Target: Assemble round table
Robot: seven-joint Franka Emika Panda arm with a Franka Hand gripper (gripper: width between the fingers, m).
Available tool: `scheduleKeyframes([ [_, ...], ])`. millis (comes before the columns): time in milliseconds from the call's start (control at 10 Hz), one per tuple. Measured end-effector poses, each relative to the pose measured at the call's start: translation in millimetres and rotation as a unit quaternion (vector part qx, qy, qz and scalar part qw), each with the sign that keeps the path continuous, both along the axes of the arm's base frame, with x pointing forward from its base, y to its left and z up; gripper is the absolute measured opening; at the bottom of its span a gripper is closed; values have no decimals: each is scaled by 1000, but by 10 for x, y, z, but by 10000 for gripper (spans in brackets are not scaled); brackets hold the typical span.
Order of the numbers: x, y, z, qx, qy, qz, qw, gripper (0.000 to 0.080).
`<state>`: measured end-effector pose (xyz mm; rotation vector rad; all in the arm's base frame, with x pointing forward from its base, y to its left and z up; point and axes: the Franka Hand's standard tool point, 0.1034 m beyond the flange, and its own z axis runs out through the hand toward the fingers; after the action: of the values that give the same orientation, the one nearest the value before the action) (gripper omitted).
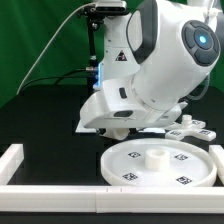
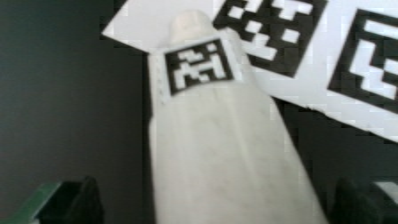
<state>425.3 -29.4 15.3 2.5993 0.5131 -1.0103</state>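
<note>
I should close my gripper on the leg now, because my gripper's fingers are low on either side of the white leg and would hold it.
The short thick white leg lies flat on the black table, and a square tag shows near its far end. My gripper is open and straddles it, with one dark finger on each side and a gap between each finger and the leg. In the exterior view the gripper is low, just behind the large round disc, and the arm hides most of the leg. The disc lies flat at the front with a raised hub at its centre. The small cross-shaped foot lies at the exterior view's right.
The marker board lies just beyond the leg's far end. A white border rail runs along the exterior view's left and front edges. A black stand with cables rises behind the arm.
</note>
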Motion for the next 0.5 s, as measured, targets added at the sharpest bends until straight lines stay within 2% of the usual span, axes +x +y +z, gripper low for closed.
scheduleKeyframes([
  [200,-24,-2,-2,0,1,-1,1000,649],
  [400,-26,-2,-7,0,2,-1,1000,401],
  [500,-27,-2,-7,0,2,-1,1000,401],
])
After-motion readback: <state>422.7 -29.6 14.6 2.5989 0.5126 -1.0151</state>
